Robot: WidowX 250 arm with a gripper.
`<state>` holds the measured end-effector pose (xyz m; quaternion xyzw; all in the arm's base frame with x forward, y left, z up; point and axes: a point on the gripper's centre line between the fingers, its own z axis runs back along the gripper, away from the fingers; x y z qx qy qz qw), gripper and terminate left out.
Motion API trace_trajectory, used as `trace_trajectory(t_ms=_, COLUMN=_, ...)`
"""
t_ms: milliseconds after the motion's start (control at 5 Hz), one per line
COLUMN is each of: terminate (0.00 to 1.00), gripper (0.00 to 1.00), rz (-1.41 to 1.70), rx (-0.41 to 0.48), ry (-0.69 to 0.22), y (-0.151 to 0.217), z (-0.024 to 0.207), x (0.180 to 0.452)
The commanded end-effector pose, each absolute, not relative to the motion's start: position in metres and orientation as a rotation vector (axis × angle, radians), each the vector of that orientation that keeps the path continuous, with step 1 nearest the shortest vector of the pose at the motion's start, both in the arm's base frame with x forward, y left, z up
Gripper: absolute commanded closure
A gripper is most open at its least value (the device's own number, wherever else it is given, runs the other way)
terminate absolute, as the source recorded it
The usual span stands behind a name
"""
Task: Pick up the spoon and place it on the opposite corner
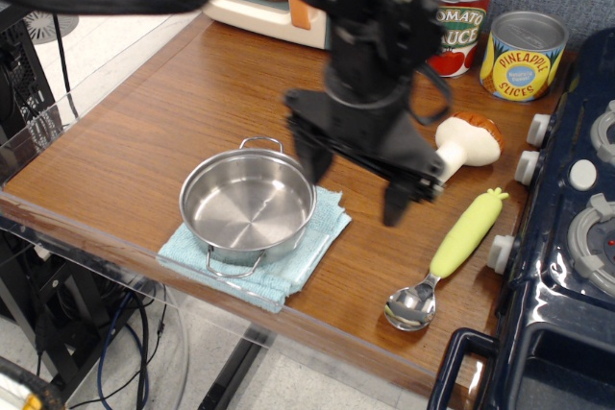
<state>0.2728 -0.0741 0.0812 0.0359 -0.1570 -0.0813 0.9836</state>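
Observation:
The spoon needs to go on the opposite corner of the table, so my gripper should take hold of it by its lime-yellow handle (pixel 467 235) next.
The spoon (pixel 452 253) lies on the wood table at the front right, metal bowl toward the front edge, lime-yellow handle pointing back toward the stove. My black gripper (pixel 352 183) hangs open and empty above the table, between the steel pot and the spoon, its image blurred. One finger is near the pot's right rim, the other just left of the spoon's handle. The bare far-left corner (pixel 197 40) of the wood-grain tabletop lies behind the arm, beside the acrylic rim.
A steel pot (pixel 248 205) sits on a blue cloth (pixel 322 237) at the front left. A toy mushroom (pixel 466 147), a tomato sauce can (pixel 459 16) and a pineapple can (pixel 524 55) stand at the back right. A toy stove (pixel 567 237) borders the right side.

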Motion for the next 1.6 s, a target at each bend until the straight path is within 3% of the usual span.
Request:
trace_trajectory(t_ms=0, terminate=0.0, gripper=0.0, rz=-0.243, rx=0.023, ry=-0.319, y=-0.114, z=0.062, x=0.288)
trace_trajectory(t_ms=600, terminate=0.0, gripper=0.0, rz=-0.316, rx=-0.039, ry=-0.34, y=-0.136, z=0.03, x=0.304)
trace_trajectory(t_ms=800, terminate=0.0, gripper=1.0, rz=-0.315, rx=-0.056, ry=-0.338, y=-0.141, z=0.021, x=0.304)
trace_trajectory(t_ms=1400, terminate=0.0, gripper=1.0, rz=-0.287, rx=-0.033, ry=-0.349, y=-0.132, z=0.031, x=0.304)
